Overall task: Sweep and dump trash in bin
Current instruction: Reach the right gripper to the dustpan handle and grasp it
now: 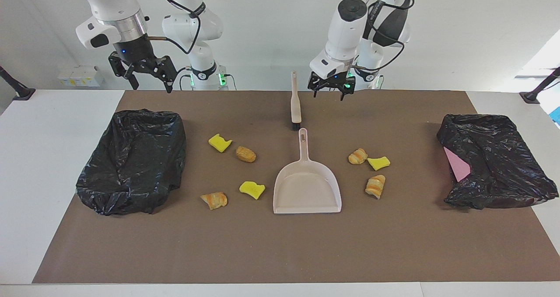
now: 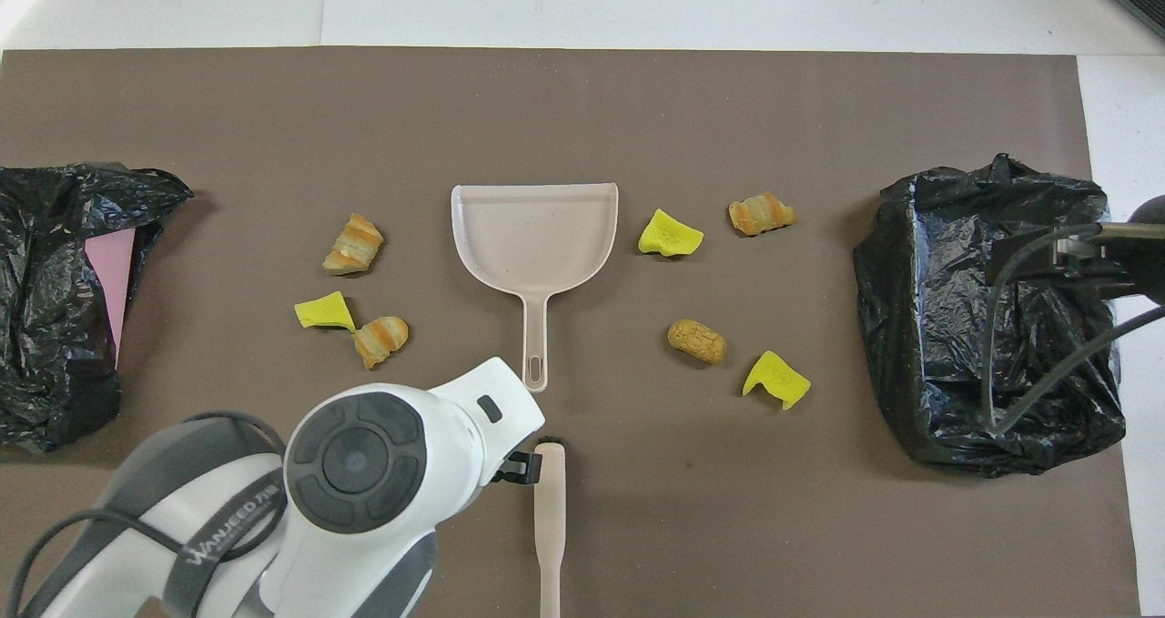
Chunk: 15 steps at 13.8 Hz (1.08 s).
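Note:
The dustpan's pan is far too wide for my fingers, so my right gripper should grab the dustpan by its narrow handle (image 2: 535, 332) next.
Several small trash pieces lie on the brown mat on both sides of a beige dustpan (image 1: 306, 187) (image 2: 537, 236). They are yellow spongy chunks (image 1: 252, 189) (image 1: 379, 162) and golden-brown bread bits (image 1: 245, 154) (image 1: 376, 186). A beige brush (image 1: 295, 102) (image 2: 550, 518) lies in line with the dustpan's handle, nearer to the robots. My left gripper (image 1: 328, 91) is open and empty, hanging well above the mat beside the brush handle. My right gripper (image 1: 148, 76) is open and empty, raised over the table's edge near the bin at the right arm's end.
A bin lined with a black bag (image 1: 131, 161) (image 2: 992, 318) stands at the right arm's end of the mat. A second black-bagged bin (image 1: 494, 161) (image 2: 55, 299), showing a pink side, stands at the left arm's end.

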Motion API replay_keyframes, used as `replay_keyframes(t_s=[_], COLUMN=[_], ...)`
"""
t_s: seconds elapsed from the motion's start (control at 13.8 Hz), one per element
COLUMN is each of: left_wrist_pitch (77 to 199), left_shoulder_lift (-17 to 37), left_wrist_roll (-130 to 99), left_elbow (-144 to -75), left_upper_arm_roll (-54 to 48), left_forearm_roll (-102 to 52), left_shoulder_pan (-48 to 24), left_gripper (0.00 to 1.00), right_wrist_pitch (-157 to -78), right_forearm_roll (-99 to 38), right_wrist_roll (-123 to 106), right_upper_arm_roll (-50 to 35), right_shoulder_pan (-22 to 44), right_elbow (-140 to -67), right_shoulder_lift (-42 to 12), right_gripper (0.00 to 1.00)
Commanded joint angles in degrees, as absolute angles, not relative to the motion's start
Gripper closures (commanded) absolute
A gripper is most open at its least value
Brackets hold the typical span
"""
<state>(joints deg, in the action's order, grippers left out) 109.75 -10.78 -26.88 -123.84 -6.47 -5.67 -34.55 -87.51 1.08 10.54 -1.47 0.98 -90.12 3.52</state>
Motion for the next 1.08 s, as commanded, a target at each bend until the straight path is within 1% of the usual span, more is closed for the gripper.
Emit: replay_keyframes(t_s=[0.0, 0.14, 0.29, 0.43, 0.58, 0.8, 1.01], left_wrist_pitch=[116.7, 123.2, 126.8, 129.3, 131.3, 131.2, 131.0], left_shoulder_lift=[-14.5, -14.3, -13.9, -13.6, -13.2, -13.0, -12.9], left_wrist_roll=[-31.8, -35.1, -38.1, -39.3, -41.0, -44.4, -44.5], left_elbow=[-132.9, -137.6, -140.2, -142.7, -144.8, -145.7, -146.1], left_upper_arm_roll=[-5.4, -5.4, -5.4, -5.4, -5.4, -5.4, -5.4], left_forearm_roll=[-6.7, -6.7, -7.6, -8.0, -8.9, -9.4, -13.3], left_shoulder_pan=[-41.5, -45.5, -49.1, -51.9, -54.0, -56.0, -56.0], left_gripper=[0.0, 0.0, 0.0, 0.0, 0.0, 0.0, 0.0], right_wrist_pitch=[-86.5, -87.3, -88.3, -91.7, -95.7, -101.7, -107.8], right_forearm_roll=[0.6, 0.8, 0.8, 0.9, 0.8, 0.9, 1.6], right_wrist_roll=[8.4, 8.4, 9.0, 10.4, 14.1, 18.0, 22.9], right_upper_arm_roll=[-0.9, -1.0, -1.3, -1.7, -1.7, -1.7, -1.7], right_shoulder_pan=[-0.1, 0.4, 0.7, 2.4, 5.6, 11.3, 16.2], right_elbow=[-90.7, -90.9, -91.8, -93.1, -94.2, -94.0, -93.3], right_shoulder_lift=[4.2, 4.3, 4.2, 3.3, 1.6, -3.3, -8.8], right_gripper=[0.0, 0.0, 0.0, 0.0, 0.0, 0.0, 0.0])
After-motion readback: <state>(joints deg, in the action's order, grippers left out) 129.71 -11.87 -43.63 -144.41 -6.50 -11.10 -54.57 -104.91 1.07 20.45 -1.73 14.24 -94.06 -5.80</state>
